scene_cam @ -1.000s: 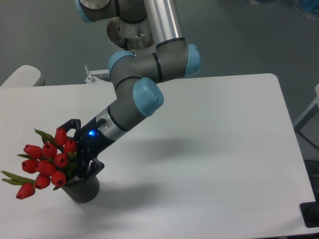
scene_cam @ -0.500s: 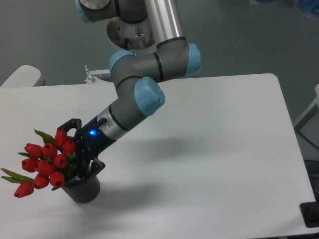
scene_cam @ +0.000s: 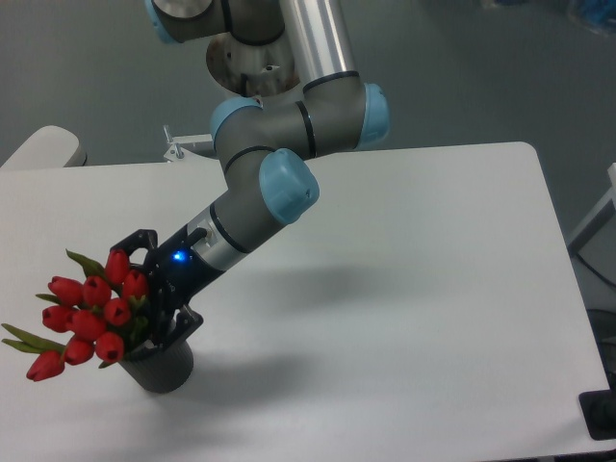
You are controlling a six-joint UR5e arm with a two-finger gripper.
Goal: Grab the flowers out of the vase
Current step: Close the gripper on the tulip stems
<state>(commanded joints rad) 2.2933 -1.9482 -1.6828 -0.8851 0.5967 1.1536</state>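
Observation:
My gripper takes hold of the red flowers by their stems next, to pick up the flowers (scene_cam: 89,316) from the vase (scene_cam: 159,364).
The flowers (scene_cam: 89,316), a bunch of red tulip buds with green leaves, lean out to the left of the vase (scene_cam: 159,364), a small dark grey cylinder at the table's front left. My gripper (scene_cam: 152,296) comes in slanting from the upper right, just above the vase's rim. Its black fingers (scene_cam: 135,241) stand spread on either side of the bunch, one above the buds and one low by the rim. The buds hide the fingertips and the stems between them. The flowers still rest in the vase.
The white table (scene_cam: 404,289) runs right to a rounded far corner. The arm's base (scene_cam: 250,58) stands beyond the back edge, with a small metal bracket (scene_cam: 178,146) beside it. A pale rounded object (scene_cam: 43,149) sits at the far left.
The bunch's lowest buds have shifted a little to the left. The arm has held still over the last half second.

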